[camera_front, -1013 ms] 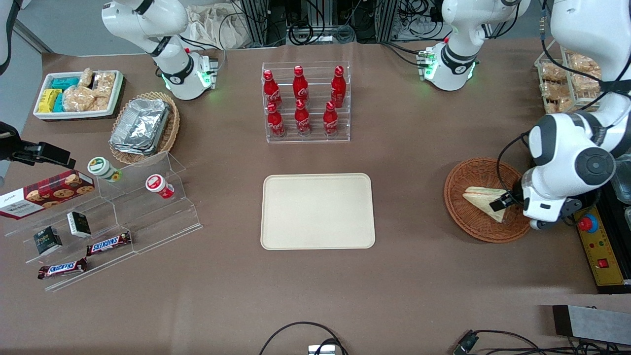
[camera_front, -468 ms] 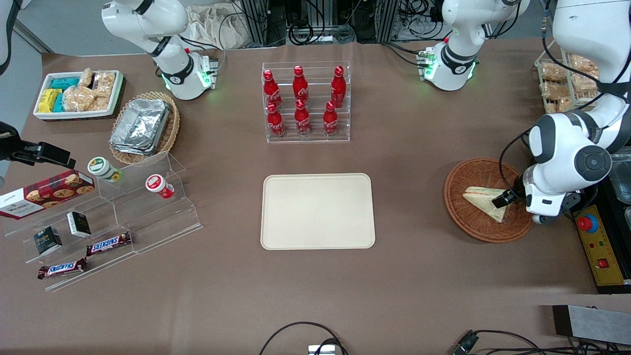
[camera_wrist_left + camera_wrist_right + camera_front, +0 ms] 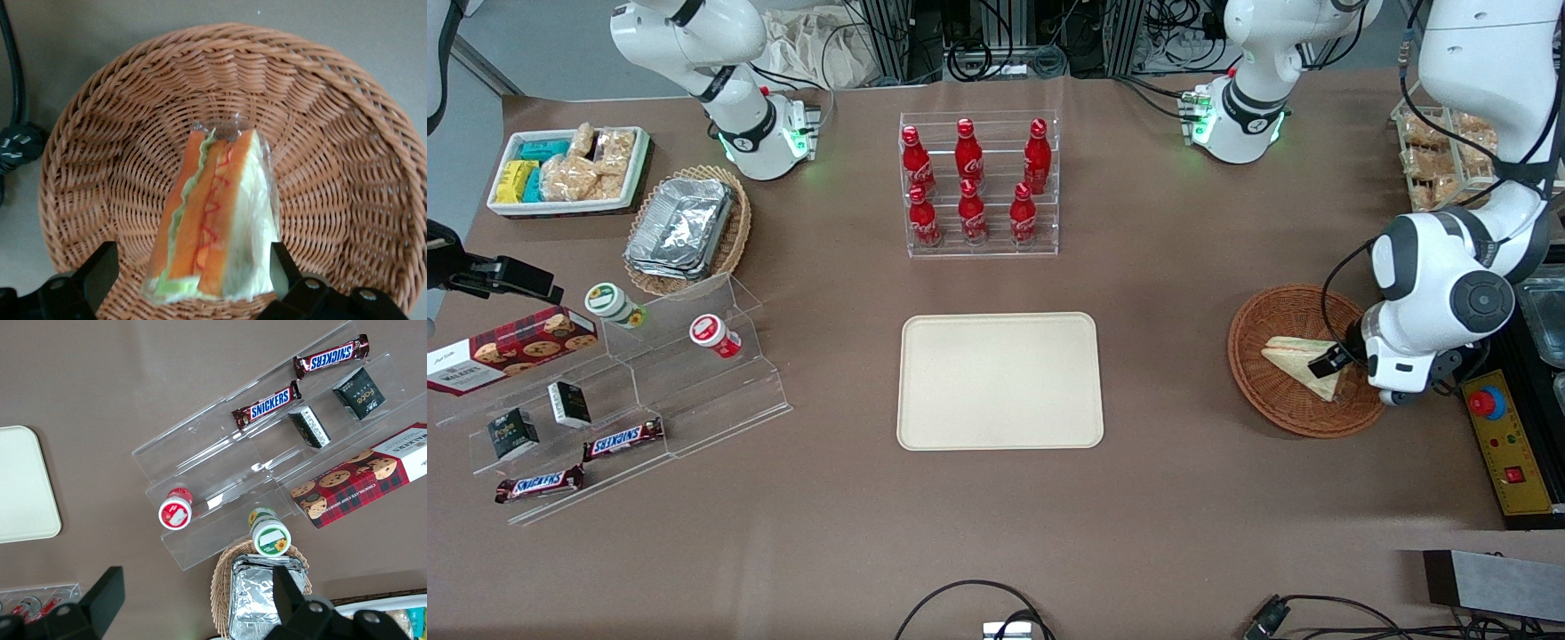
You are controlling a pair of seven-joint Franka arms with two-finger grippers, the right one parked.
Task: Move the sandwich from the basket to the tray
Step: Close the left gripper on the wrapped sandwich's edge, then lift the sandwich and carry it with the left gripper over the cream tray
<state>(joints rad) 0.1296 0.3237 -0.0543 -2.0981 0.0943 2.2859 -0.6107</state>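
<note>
My left gripper will next grab the wrapped sandwich by its wide end (image 3: 1325,380) to place the sandwich on the cream-beige tray (image 3: 1000,380).
The sandwich (image 3: 1298,364), a pale wedge in clear wrap with orange and green filling, lies in the round reddish-brown wicker basket (image 3: 1276,313) toward the working arm's end of the table. My left gripper (image 3: 1328,359) is low over the basket at the sandwich's wide end. In the left wrist view the gripper (image 3: 190,270) is open, with one black finger on each side of the sandwich (image 3: 213,220) and the basket (image 3: 333,133) all around it. The cream-beige tray (image 3: 1000,380) lies flat at the table's middle with nothing on it.
A clear rack of red bottles (image 3: 978,187) stands farther from the front camera than the tray. A yellow box with a red button (image 3: 1487,404) lies beside the basket. Bagged snacks (image 3: 1432,151) sit near the working arm. Acrylic steps with snack bars (image 3: 605,391) are toward the parked arm's end.
The left arm's wrist and elbow have shifted slightly, and the gripper has edged a little farther onto the sandwich. The sandwich and basket have not moved.
</note>
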